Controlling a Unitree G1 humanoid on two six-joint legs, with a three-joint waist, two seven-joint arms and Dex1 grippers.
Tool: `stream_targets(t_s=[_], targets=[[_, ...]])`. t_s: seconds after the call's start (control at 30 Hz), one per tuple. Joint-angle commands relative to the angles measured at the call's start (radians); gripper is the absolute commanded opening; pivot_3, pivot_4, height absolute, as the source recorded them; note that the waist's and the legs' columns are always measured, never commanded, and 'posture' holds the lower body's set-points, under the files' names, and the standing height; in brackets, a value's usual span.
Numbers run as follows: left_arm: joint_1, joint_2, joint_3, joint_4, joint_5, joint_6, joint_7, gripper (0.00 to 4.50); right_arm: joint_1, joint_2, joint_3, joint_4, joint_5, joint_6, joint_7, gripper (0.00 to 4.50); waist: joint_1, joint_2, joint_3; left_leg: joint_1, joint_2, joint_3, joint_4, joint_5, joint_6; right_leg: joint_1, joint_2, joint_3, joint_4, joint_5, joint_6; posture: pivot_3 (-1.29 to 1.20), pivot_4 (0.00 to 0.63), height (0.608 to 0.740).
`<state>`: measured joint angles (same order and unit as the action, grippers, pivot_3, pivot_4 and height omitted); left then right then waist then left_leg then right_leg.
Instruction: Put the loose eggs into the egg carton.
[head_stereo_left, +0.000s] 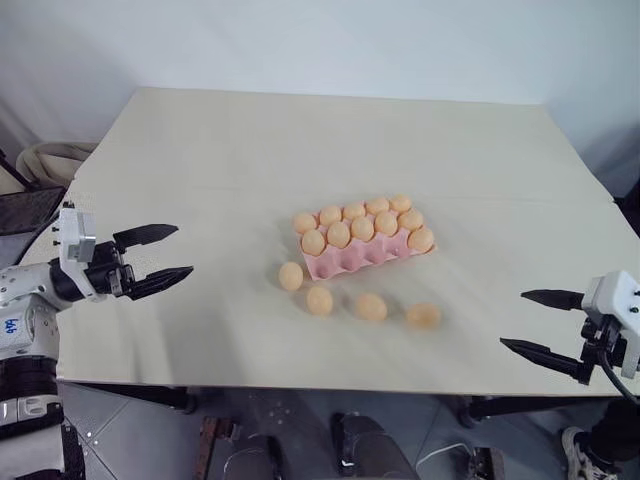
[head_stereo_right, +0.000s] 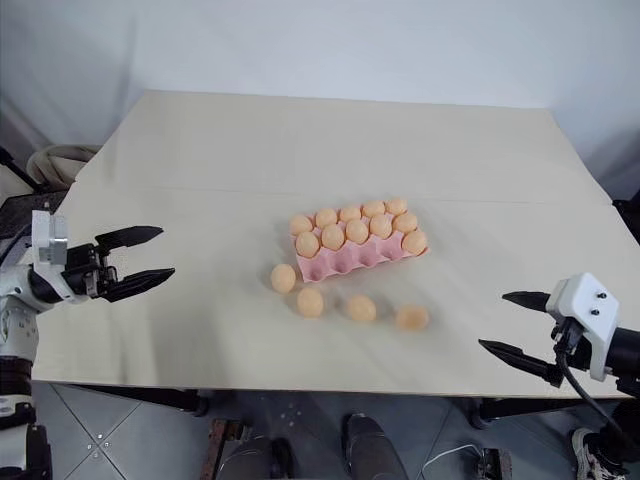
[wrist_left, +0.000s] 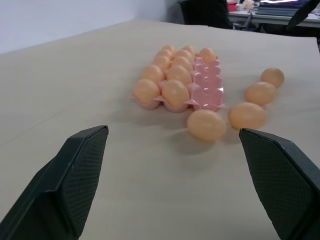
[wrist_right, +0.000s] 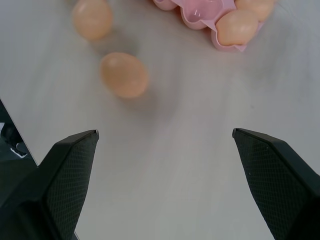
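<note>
The right gripper takes hold of a loose egg by its rounded sides next, to fill a bare cup of the pink egg carton (head_stereo_left: 350, 261) (wrist_right: 202, 9).
The pink egg carton (head_stereo_left: 350, 261) lies slightly askew at the middle of the table, its back two rows full of eggs. Its front row holds one egg (head_stereo_left: 421, 240) at the right end and has bare cups beside it. Several loose eggs lie in a line just in front of it: (head_stereo_left: 291, 276), (head_stereo_left: 319, 300), (head_stereo_left: 371, 306), (head_stereo_left: 423, 315). My left gripper (head_stereo_left: 180, 250) hovers open at the table's left side, pointing toward the eggs and well short of them. My right gripper (head_stereo_left: 513, 319) is open near the front right edge, apart from the nearest loose egg (wrist_right: 124, 74).
The pale wooden table (head_stereo_left: 200, 150) is wide, with bare surface all round the carton. Its front edge runs just below the loose eggs and under my right gripper. A pale bundle (head_stereo_left: 48, 160) lies off the left edge.
</note>
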<state>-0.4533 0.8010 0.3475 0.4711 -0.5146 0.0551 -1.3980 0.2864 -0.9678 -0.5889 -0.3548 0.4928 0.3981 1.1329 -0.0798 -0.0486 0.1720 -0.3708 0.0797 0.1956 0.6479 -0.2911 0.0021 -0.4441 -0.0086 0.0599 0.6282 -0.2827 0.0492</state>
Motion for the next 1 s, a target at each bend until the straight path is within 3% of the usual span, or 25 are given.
stream_targets(t_s=[0.03,0.33,0.53,0.77,1.0], targets=[[-0.041,0.017,0.000,0.029,-0.004,-0.028,-0.037,4.47,0.008,0.013,-0.057,-0.034,0.017,0.013,-0.022,4.50,-0.002,0.000,0.000,0.000,0.000,0.000,0.000,0.000,0.000,0.000,0.000,0.000,0.000,0.000,0.000,0.00,0.150,0.740],[-0.042,0.022,-0.007,0.015,-0.003,0.029,-0.012,4.47,-0.004,0.045,-0.048,-0.115,0.053,0.089,-0.106,4.50,-0.003,0.000,0.000,0.000,0.000,0.000,0.000,0.000,0.001,0.000,0.000,0.000,0.000,0.000,0.000,0.00,0.150,0.740],[-0.001,0.018,0.004,-0.030,-0.015,0.041,-0.032,4.47,-0.056,0.091,0.000,-0.203,0.098,0.193,-0.245,4.50,-0.003,0.000,0.000,0.000,0.001,0.000,0.000,0.000,0.000,0.000,0.000,0.000,0.000,0.000,0.000,0.00,0.150,0.740],[0.071,0.014,-0.007,-0.094,-0.022,0.040,-0.079,4.47,-0.111,0.186,0.174,-0.321,0.086,0.259,-0.411,4.50,-0.004,0.000,0.000,0.000,0.001,-0.001,-0.001,0.000,-0.001,0.000,0.000,0.001,0.000,-0.001,-0.001,0.00,0.150,0.740],[0.116,0.002,0.001,-0.119,-0.030,0.012,-0.119,4.47,-0.156,0.242,0.342,-0.283,-0.020,0.220,-0.501,4.50,-0.004,0.000,0.000,-0.001,0.000,-0.001,0.000,0.000,0.000,-0.001,0.000,0.001,0.000,-0.002,-0.004,0.00,0.150,0.740]])
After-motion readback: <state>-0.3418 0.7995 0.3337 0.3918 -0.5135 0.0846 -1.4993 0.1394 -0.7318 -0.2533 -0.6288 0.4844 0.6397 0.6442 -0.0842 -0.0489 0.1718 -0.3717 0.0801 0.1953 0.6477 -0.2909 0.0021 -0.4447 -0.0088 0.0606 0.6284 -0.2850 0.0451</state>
